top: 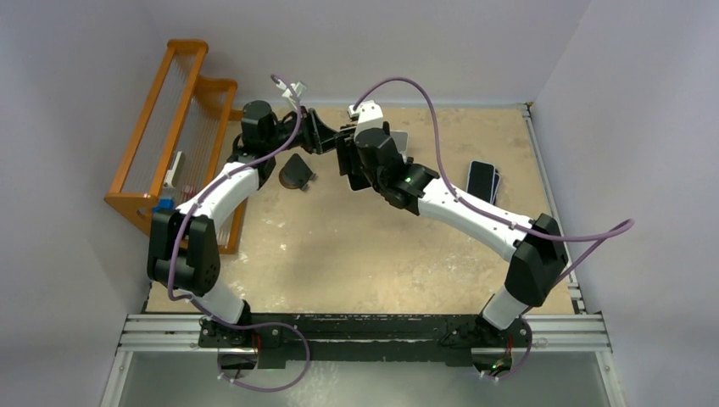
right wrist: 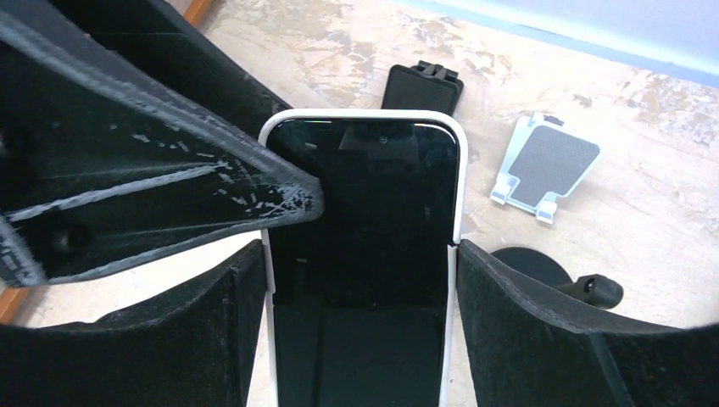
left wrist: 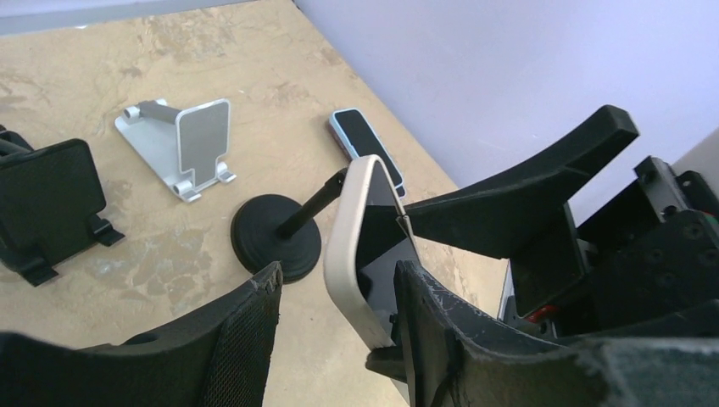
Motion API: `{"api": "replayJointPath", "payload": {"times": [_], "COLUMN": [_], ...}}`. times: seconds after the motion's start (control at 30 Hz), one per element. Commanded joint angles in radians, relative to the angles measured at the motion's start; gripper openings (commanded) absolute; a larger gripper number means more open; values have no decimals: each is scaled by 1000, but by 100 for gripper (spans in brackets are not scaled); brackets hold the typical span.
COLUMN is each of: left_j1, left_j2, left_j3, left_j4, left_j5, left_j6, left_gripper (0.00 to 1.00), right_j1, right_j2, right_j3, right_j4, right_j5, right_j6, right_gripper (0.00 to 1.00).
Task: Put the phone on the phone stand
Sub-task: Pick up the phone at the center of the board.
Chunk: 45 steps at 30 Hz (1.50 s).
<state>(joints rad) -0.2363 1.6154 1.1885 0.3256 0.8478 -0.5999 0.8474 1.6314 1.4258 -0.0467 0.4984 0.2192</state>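
Observation:
My left gripper grabs the phone by its exposed white edge [left wrist: 344,254] next, since the opposite end stays free to rest on the stand.
The phone [right wrist: 365,203], dark-screened in a white case, is held above the table at the far middle. My right gripper [right wrist: 360,253] is shut on it, a pad against each long edge. My left gripper [left wrist: 339,275] is open around the same phone [left wrist: 343,246]: one finger lies against the screen side, the other stands apart from the back. Three stands sit on the table below: a black round-base phone stand [left wrist: 277,233], a silver one [left wrist: 191,144] and a black folding one [left wrist: 51,199].
Other phones [top: 482,180] lie flat at the far right of the table. An orange wire rack [top: 174,127] stands along the left edge. Both arms meet at the far middle, with the round stand [top: 296,172] just left of them.

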Motion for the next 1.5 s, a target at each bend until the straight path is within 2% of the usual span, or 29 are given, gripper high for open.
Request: {"api": "replayJointPath", "payload": {"times": [0.0, 0.17, 0.33, 0.37, 0.47, 0.6, 0.77, 0.8, 0.93, 1.03, 1.07, 1.1, 1.33, 1.47], "left_j1": [12, 12, 12, 12, 12, 12, 12, 12, 14, 17, 19, 22, 80, 115], "left_j2": [-26, -9, -9, -8, -6, -5, 2, 5, 11, 3, -2, -8, -44, -102], "left_j3": [-18, -32, -35, -36, -37, -36, -35, -34, -35, -41, -45, -50, -147, -265], "left_j4": [81, 152, 171, 172, 185, 185, 186, 185, 179, 163, 153, 145, 223, 280], "left_j5": [19, 72, 96, 98, 112, 118, 126, 126, 128, 112, 100, 93, 72, -81], "left_j6": [-24, -82, -97, -100, -110, -109, -109, -108, -95, -73, -62, -49, -32, 20], "left_gripper": [50, 49, 43, 40, 24, 19, 1, 0, 0, 0, 0, 0, 0, 0], "right_j1": [11, 14, 15, 15, 16, 16, 16, 16, 15, 16, 16, 16, 16, 15], "right_j2": [-25, 2, 31, 38, 52, 55, 56, 56, 54, 39, 27, 11, -207, -348], "right_j3": [73, 84, 103, 108, 119, 125, 131, 132, 126, 109, 97, 82, -105, -241], "right_j4": [99, 113, 122, 123, 124, 128, 131, 131, 138, 142, 143, 152, 277, 349], "right_j5": [-6, -8, -16, -20, -28, -25, -23, -23, -18, -9, -7, -14, -32, -2], "right_j6": [1, 1, -4, -6, -6, -10, -15, -16, -24, -24, -18, -17, -52, -54], "right_gripper": [49, 49, 49, 49, 49, 49, 49, 49, 61, 85, 95, 98, 99, 99]}}
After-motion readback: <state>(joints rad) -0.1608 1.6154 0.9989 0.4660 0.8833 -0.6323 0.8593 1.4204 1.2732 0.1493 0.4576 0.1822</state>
